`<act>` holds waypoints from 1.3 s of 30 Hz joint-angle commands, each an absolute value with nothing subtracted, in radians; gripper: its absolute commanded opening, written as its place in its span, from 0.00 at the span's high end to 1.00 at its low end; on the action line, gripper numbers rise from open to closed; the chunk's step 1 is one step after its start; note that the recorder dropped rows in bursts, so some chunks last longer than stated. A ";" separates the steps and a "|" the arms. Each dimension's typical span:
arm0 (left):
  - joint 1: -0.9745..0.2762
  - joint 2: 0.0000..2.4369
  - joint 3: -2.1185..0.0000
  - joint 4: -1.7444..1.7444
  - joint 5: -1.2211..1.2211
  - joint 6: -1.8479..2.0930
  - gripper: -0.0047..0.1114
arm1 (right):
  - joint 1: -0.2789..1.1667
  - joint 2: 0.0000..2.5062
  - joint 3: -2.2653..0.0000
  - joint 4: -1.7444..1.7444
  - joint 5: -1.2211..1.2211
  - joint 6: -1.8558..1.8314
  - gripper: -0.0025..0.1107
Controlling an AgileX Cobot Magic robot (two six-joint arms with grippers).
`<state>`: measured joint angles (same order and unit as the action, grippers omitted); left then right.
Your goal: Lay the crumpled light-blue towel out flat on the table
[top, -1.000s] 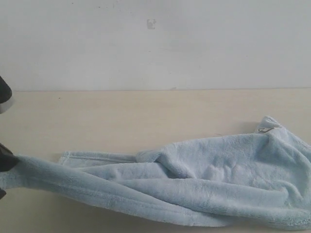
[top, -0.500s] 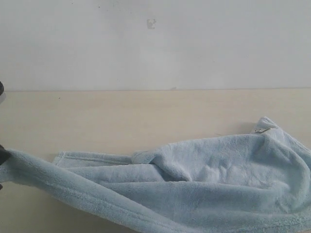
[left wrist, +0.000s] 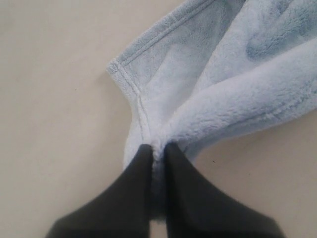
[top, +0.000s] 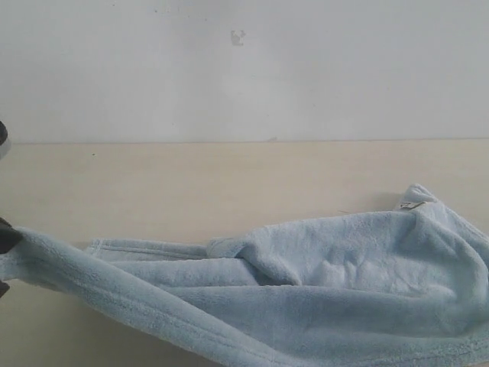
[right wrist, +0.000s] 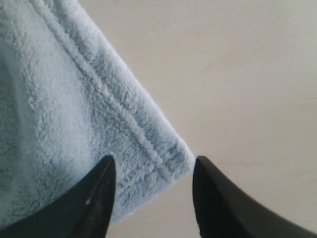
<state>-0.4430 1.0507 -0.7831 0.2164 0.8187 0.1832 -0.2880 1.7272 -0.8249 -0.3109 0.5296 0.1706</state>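
My right gripper is to grab the hemmed corner (right wrist: 171,166) next, and that should let it spread the towel (right wrist: 59,109) flat.
The light-blue towel (top: 321,283) lies crumpled on the beige table (top: 229,176), bunched at the right, with a long strand stretched out to the far left. A small white label (top: 410,205) shows at its far right corner. My left gripper (left wrist: 158,147) is shut on the towel (left wrist: 213,99), pinching gathered cloth beside a hemmed corner; in the exterior view only a dark bit of the left gripper (top: 4,238) shows at the left edge. My right gripper (right wrist: 155,158) is open above another hemmed corner of the towel (right wrist: 59,109), which sits between the fingers untouched.
A plain white wall (top: 244,69) rises behind the table. Bare tabletop (top: 191,183) runs between the towel and the wall. The towel runs out of view at the bottom and right edges of the exterior view.
My left gripper has pulled its end of the towel further left, almost out of the exterior view. The whole towel has slid a little leftward. The right gripper's opening is unchanged.
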 commanded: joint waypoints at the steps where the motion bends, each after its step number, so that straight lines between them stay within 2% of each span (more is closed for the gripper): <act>1: -0.440 1.041 -0.779 0.218 0.806 0.170 0.93 | -0.294 1.782 -0.829 -0.311 0.513 0.154 0.56; 15: -0.440 1.041 -0.779 0.218 0.799 0.170 0.93 | -0.317 1.807 -0.829 -0.327 0.432 0.160 0.56; 39: -0.440 1.041 -0.779 0.218 0.801 0.170 0.93 | -0.319 1.885 -0.829 -0.232 0.484 0.089 0.57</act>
